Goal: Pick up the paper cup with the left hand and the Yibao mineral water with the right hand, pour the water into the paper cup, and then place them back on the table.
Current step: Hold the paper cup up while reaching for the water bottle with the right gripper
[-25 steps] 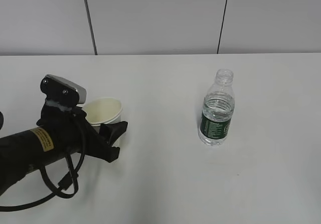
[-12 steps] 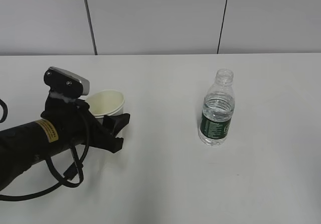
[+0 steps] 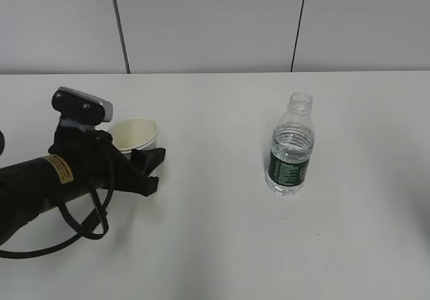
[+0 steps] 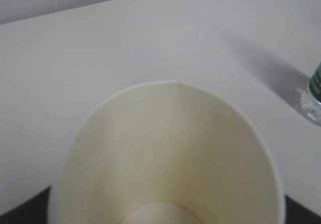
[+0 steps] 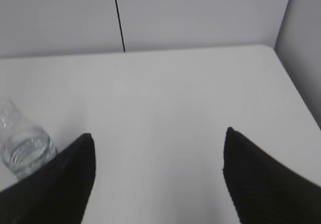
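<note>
My right gripper should grab the bottle around its green label (image 3: 287, 171) next, since the bottle's opening is uncovered and water (image 3: 293, 140) stands up toward the bottle's shoulder.
The white paper cup (image 3: 136, 136) sits between the fingers of my left gripper (image 3: 140, 153), which is shut on it at the left of the table (image 3: 222, 246). In the left wrist view the cup (image 4: 170, 153) fills the frame, its cream inside empty, with dark fingertips (image 4: 20, 211) at the bottom corners. The Yibao mineral water bottle (image 3: 291, 145) stands upright and capless at centre right, apart from both grippers; its edge shows in the left wrist view (image 4: 315, 93). My right gripper (image 5: 158, 133) is open and empty, with the bottle (image 5: 22, 151) to its left. The right arm is out of the exterior view.
A grey panelled wall (image 3: 215, 24) runs behind the table. The table's right edge meets a side wall (image 5: 301, 48) in the right wrist view.
My left gripper has moved a little with the cup, then shifted slightly left. The bottle has not moved.
</note>
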`<state>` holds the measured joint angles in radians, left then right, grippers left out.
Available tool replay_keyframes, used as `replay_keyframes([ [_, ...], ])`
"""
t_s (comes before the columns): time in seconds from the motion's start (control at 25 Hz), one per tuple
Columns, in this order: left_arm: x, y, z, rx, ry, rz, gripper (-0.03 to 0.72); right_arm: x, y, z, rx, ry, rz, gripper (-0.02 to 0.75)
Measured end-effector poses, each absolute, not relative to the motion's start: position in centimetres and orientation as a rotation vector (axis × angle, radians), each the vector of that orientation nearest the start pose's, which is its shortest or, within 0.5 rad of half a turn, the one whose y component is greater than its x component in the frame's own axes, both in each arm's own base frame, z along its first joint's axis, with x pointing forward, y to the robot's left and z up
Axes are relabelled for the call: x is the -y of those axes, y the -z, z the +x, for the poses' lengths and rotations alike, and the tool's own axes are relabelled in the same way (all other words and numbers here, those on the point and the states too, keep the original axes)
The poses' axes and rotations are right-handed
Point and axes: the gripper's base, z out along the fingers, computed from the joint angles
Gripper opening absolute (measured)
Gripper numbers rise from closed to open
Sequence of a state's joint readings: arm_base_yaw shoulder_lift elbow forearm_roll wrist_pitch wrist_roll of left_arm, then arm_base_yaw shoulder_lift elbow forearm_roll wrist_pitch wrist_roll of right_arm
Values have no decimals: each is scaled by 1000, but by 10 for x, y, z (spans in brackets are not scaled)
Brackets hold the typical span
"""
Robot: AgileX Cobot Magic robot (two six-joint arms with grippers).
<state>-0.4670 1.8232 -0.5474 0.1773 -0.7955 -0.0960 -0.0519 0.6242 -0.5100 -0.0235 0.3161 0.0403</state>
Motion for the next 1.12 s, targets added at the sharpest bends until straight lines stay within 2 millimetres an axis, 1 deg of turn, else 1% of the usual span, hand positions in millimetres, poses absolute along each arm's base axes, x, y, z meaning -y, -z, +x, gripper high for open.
replay_keyframes([
  [0.08, 142, -128, 272, -1908, 408, 547, 424, 8, -304, 143, -1817, 30, 63, 585],
  [0.2, 134, -129, 276, -1911, 399, 534, 424, 8, -289, 160, -1747, 30, 50, 585],
  [0.28, 133, -128, 277, -1912, 398, 542, 424, 8, -272, 169, -1741, 38, 28, 585],
  [0.36, 133, -125, 277, -1915, 401, 553, 424, 6, -257, 178, -1724, 49, -28, 585],
  [0.48, 133, -119, 277, -1927, 405, 563, 424, 1, -232, 193, -1754, 31, -126, 585],
  [0.68, 133, -110, 277, -1955, 403, 567, 424, -13, -193, 218, -1815, -88, -299, 585],
  [0.84, 133, -111, 277, -1951, 405, 566, 424, -23, -169, 226, -1857, -170, -382, 585],
  [1.0, 133, -111, 277, -1949, 405, 566, 424, -46, -157, 231, -1879, -243, -489, 585],
  [1.12, 133, -111, 277, -1949, 406, 565, 424, -63, -149, 235, -1899, -269, -498, 585],
])
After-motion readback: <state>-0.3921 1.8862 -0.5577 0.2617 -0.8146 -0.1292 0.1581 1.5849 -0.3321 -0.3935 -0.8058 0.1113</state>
